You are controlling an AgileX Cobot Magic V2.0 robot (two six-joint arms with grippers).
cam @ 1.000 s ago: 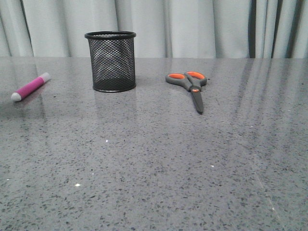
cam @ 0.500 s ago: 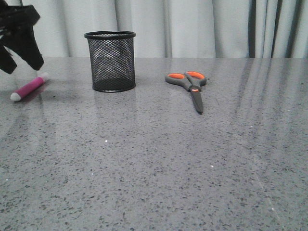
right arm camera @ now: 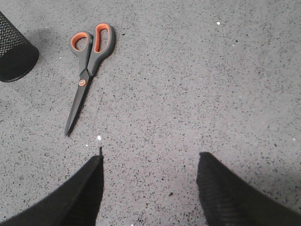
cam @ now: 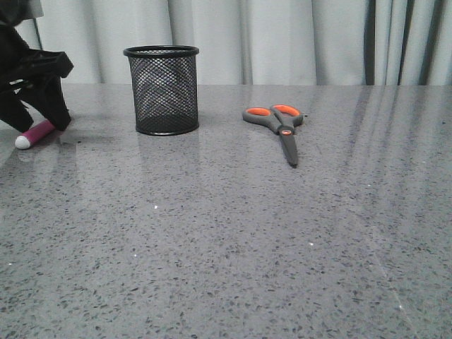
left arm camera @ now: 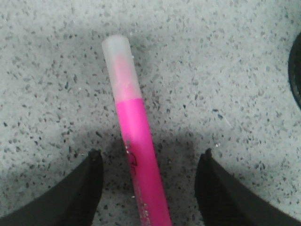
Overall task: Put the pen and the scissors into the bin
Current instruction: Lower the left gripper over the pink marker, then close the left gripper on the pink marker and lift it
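Note:
The magenta pen (cam: 34, 135) lies between my left gripper's lowered fingers, so it is now time to close. Closing now would catch the pen.
The magenta pen (cam: 34, 135) lies flat at the far left of the table, white tip toward the front. My left gripper (cam: 41, 127) is down over it, open, one finger on each side. In the left wrist view the pen (left arm camera: 136, 141) runs between the fingers of my left gripper (left arm camera: 150, 160) with gaps on both sides, clear cap end pointing away. The black mesh bin (cam: 162, 90) stands upright right of the pen. The scissors (cam: 279, 126) lie closed on the table right of the bin. My right gripper (right arm camera: 150, 162) hangs open above bare table, the scissors (right arm camera: 87, 66) ahead and to one side.
Grey speckled tabletop (cam: 233, 233) stretches wide in front of all three items. Pale curtains (cam: 282, 39) hang behind the table's far edge. The bin's base (right arm camera: 14, 52) shows at a corner of the right wrist view.
My left gripper came into the front view from the upper left and dropped down onto the pen, now straddling it. The pen, bin and scissors have not moved.

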